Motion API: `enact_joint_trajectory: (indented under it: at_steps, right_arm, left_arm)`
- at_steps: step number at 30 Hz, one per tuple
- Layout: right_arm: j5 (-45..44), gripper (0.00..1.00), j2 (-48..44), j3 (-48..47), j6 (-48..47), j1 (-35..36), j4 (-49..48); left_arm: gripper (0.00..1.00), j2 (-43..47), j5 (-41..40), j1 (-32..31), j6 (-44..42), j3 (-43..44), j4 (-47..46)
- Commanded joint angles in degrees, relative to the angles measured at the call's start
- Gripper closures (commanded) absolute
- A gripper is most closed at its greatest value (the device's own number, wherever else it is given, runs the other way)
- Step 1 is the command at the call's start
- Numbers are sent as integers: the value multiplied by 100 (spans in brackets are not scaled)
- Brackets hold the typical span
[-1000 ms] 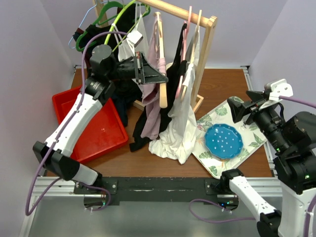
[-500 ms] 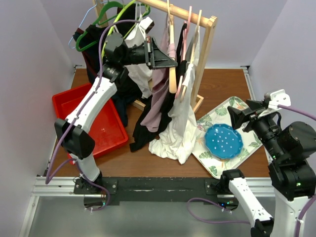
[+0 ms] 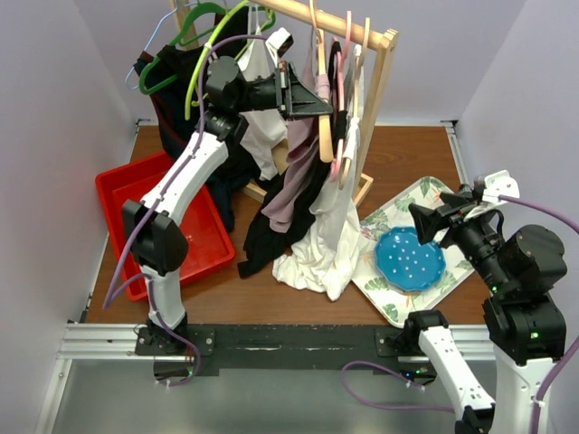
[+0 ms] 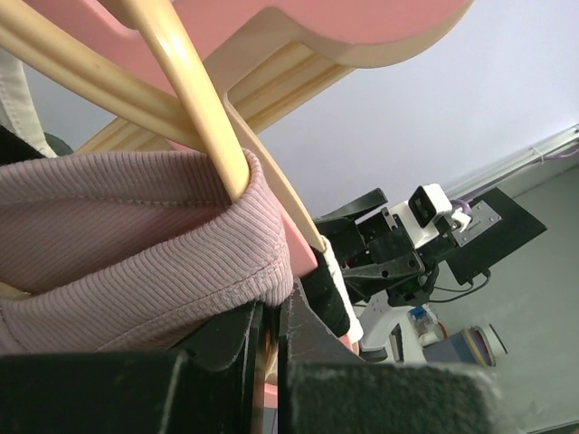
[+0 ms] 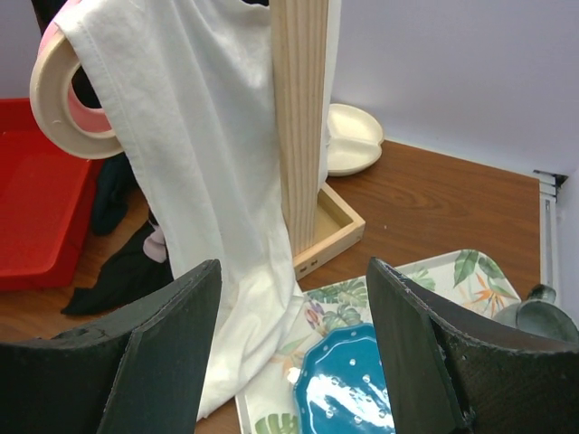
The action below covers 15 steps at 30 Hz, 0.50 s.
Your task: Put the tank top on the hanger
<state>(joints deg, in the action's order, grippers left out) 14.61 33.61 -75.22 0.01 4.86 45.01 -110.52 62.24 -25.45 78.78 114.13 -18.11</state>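
Observation:
The hanger's hook loops over the rack's wooden bar (image 3: 298,10), so the hanger would hang there and my left gripper should open its fingers.
The hanger (image 3: 325,140), pale wood, hangs at the clothes rack with the dusty-mauve tank top (image 3: 291,194) draped over it and trailing down to the table. My left gripper (image 3: 317,101) is raised to the rack and shut on the hanger. In the left wrist view the ribbed mauve tank top (image 4: 136,244) lies over the hanger's arm (image 4: 194,99), just above my closed left gripper (image 4: 271,334). My right gripper (image 3: 425,220) hovers open and empty above the leaf-print tray; the right wrist view shows this gripper (image 5: 294,353) facing the rack's post.
The wooden rack rail (image 3: 335,23) carries green, lime and pink hangers, black garments and a white tank top (image 5: 208,163). A red bin (image 3: 194,244) sits at left. A blue plate (image 3: 409,258) rests on the tray (image 3: 470,262). A cream divided plate (image 5: 353,136) lies behind the post (image 5: 298,117).
My left arm has moved the hanger with the tank top rightward and back, close to the rack rail. The right arm has shifted a little to the left.

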Motion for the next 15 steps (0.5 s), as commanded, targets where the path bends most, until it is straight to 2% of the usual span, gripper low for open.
enact_joint_trajectory:
  at_steps: [1, 3, 7, 12, 13, 15]
  right_arm:
    - [121, 31, -73, 34, 122, -38, -221]
    - [138, 31, -82, 51, 131, -56, -230]
    - [173, 31, -100, 51, 139, -91, -221]
    - [218, 31, -82, 16, 157, -170, -212]
    - [226, 31, -73, 8, 148, -187, -212]
    - [209, 30, -56, -45, 131, -257, -177]
  left_arm:
    - [100, 197, -63, 58, 6, 5, -431]
    - [100, 364, -63, 84, -135, -162, -247]
    - [81, 768, -132, 189, -582, -514, 166]
    - [66, 1199, -194, 330, -803, -830, 431]
    - [59, 1252, -203, 383, -864, -865, 448]
    - [52, 1462, -264, 436, -1031, -953, 632]
